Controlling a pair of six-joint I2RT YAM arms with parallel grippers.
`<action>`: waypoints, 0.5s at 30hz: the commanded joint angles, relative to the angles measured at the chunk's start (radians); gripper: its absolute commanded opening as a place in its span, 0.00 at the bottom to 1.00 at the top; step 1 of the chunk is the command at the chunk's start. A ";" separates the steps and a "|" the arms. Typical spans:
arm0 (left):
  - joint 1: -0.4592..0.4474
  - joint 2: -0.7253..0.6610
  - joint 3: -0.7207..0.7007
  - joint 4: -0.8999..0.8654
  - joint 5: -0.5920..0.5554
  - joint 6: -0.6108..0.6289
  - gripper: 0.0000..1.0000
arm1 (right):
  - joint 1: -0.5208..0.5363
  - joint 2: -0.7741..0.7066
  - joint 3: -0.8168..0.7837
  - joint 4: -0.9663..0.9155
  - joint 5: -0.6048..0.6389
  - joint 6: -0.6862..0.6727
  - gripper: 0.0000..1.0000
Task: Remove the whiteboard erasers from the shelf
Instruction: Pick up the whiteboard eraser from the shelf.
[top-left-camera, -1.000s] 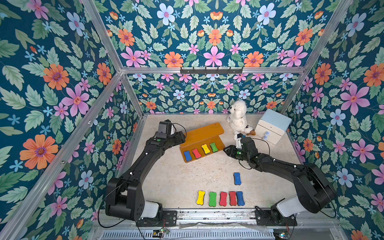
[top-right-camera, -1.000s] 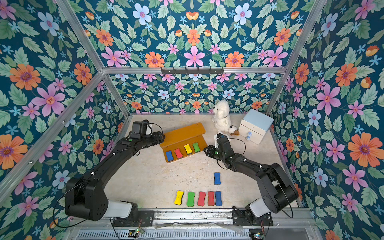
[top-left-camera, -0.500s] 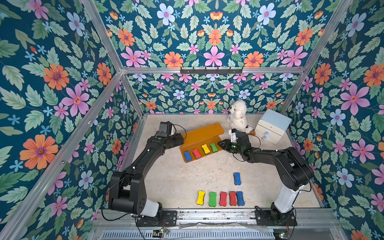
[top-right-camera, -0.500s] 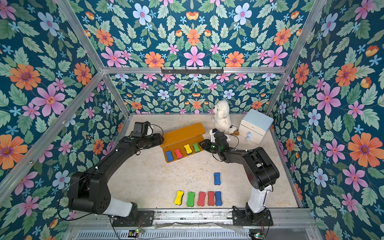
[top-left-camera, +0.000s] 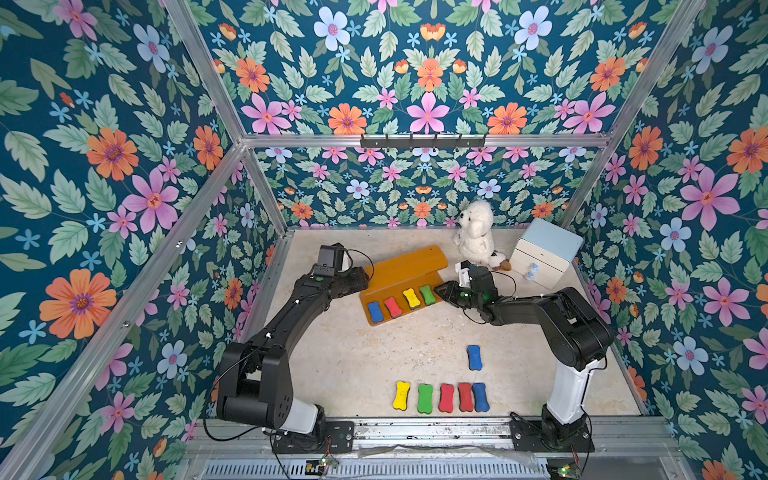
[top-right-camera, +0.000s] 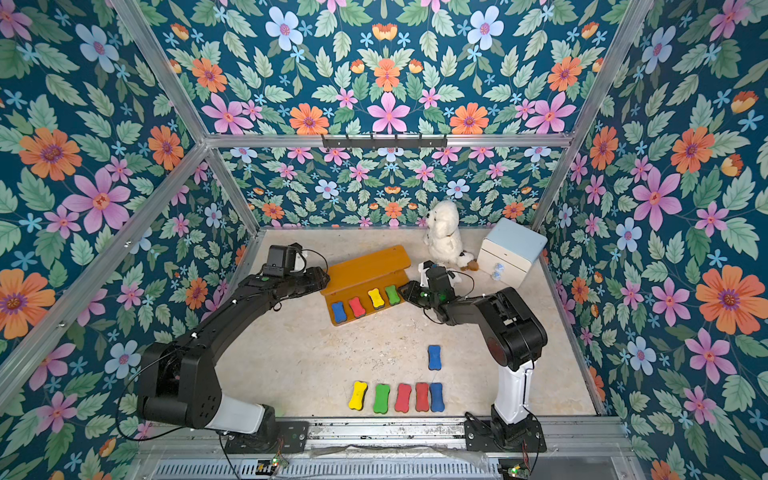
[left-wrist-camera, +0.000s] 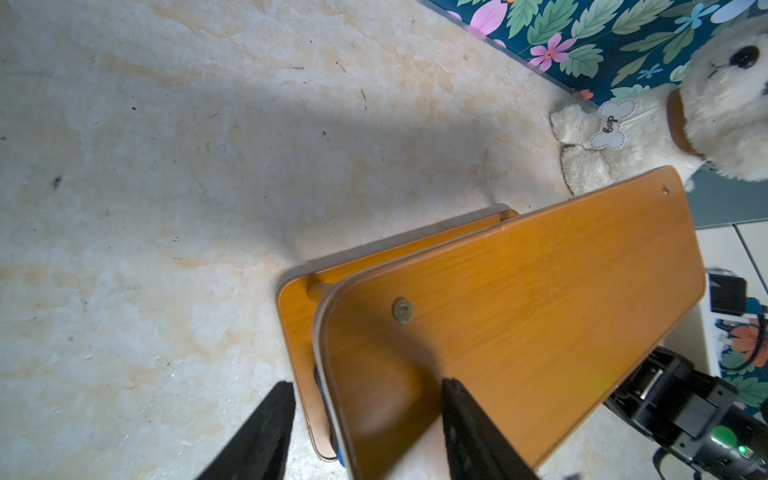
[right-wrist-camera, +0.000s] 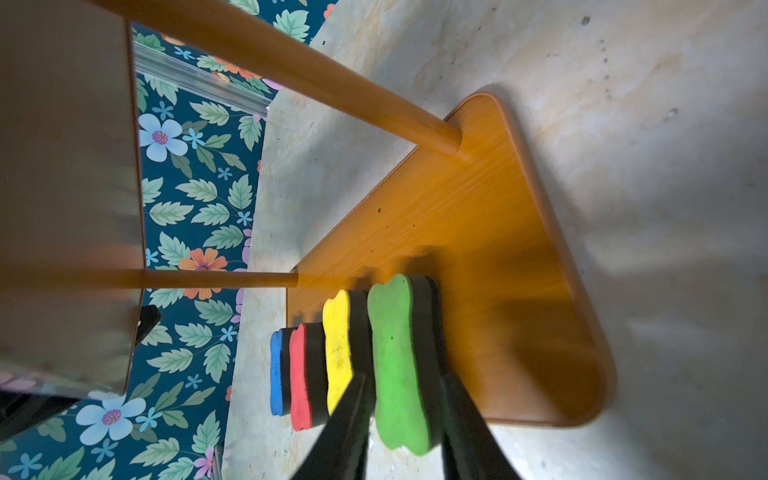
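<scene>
I should grab the green eraser (right-wrist-camera: 399, 361) by its front end with my right gripper next, to take it out from under the shelf's upper level.
The orange shelf (top-left-camera: 409, 266) (top-right-camera: 365, 266) lies toward the back of the floor. On its lower tier stand four whiteboard erasers: blue (top-left-camera: 375, 311), red (top-left-camera: 392, 306), yellow (top-left-camera: 410, 298) and green (top-left-camera: 427, 294). My right gripper (top-left-camera: 438, 289) (right-wrist-camera: 405, 376) is at the shelf's right front corner. It is open, with one finger on each side of the green eraser (right-wrist-camera: 399, 361), which still rests on the board. My left gripper (top-left-camera: 365, 277) (left-wrist-camera: 368, 382) is open astride the shelf's left end (left-wrist-camera: 540, 291); a sliver of floor shows beside one finger.
Several erasers lie in a row (top-left-camera: 440, 397) near the front edge, and a lone blue one (top-left-camera: 473, 356) is behind them. A white plush dog (top-left-camera: 476, 237) and a white-and-blue drawer box (top-left-camera: 546, 253) stand at the back right, close behind my right arm.
My right gripper has moved left from the floor beside the shelf up to the green eraser, with its elbow raised. The left arm has stayed at the shelf's left end.
</scene>
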 joint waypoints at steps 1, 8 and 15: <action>0.002 -0.002 -0.007 -0.036 0.008 0.007 0.61 | 0.006 0.010 0.011 0.034 0.001 0.002 0.34; 0.003 0.000 -0.010 -0.031 0.025 0.011 0.61 | 0.024 0.035 0.029 0.029 0.010 0.003 0.33; 0.001 -0.009 -0.019 -0.024 0.037 0.012 0.61 | 0.030 0.052 0.044 0.010 0.030 -0.004 0.34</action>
